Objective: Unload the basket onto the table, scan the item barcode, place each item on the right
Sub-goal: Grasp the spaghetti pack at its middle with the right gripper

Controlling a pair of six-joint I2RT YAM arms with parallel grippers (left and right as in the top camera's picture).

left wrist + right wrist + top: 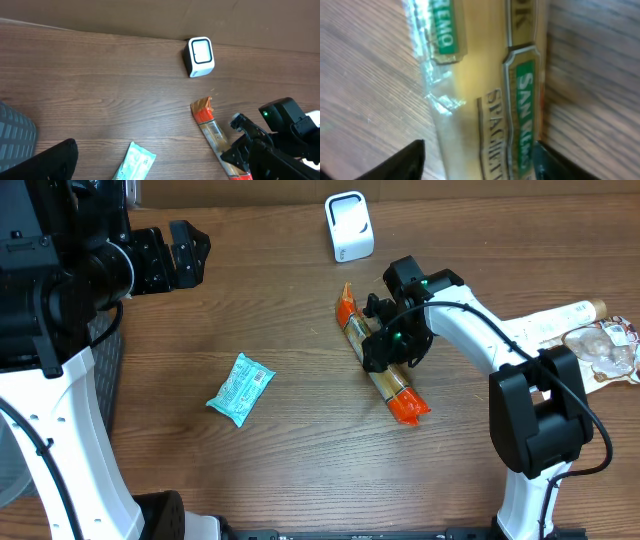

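The spaghetti packet is long and narrow, so my right gripper will next grab it across its middle [489, 151] by the long edges.
The item is a long spaghetti packet [385, 365] with orange ends, lying diagonally right of the table's centre. My right gripper [385, 345] sits low over its middle. In the right wrist view the packet [485, 85] runs down the middle, with table showing on both sides. The right gripper [477, 160] is open, straddling it: the left finger stands clear of the packet and the right finger is at its edge. A white barcode scanner [348, 226] stands at the back, also in the left wrist view [200, 56]. My left gripper [185, 255] hangs open at the far left, holding nothing.
A teal snack packet [240, 388] lies left of centre, also in the left wrist view [135, 162]. A white tube [550, 323] and a clear bag [605, 348] lie at the right edge. A grey basket [100, 350] stands at the left edge.
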